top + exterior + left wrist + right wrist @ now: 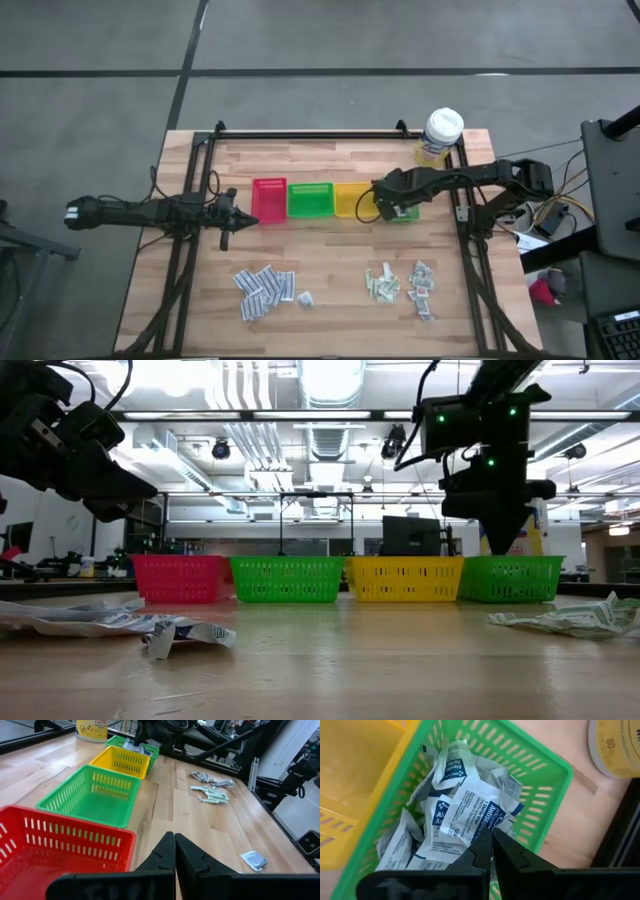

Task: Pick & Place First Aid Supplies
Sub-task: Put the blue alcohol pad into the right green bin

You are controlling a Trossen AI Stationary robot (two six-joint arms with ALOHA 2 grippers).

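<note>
The white-blue sachet's outer edges are inside the green bin's rim, so my right gripper needs to release it now and it would settle on the heap.
My right gripper [386, 209] [491, 832] points down into the right-hand green bin [540, 785], shut on a white-blue sachet [470, 815]. More white-blue sachets [451, 764] lie heaped in that bin. On the table's near half lie three heaps of first aid supplies: white-blue [265, 290], pale green [382, 284] and again white-blue [422, 287]. My left gripper [228, 214] [174, 837] is shut and hangs by the red bin [269, 201], touching nothing. My right gripper has the white-blue sachet by an edge [484, 831], pinched between its two shut fingers. The fingers come from above, slanting down. The sachet spreads out beyond the fingertips, over the heap inside the green bin; whether it rests on the heap I cannot tell.
Four bins stand in a row across the table's middle: red, green [310, 200], yellow [351, 199], green. A yellow wipes tub [440, 135] with a white lid stands at the far right corner. Black frame rails [300, 134] run along the table's sides.
</note>
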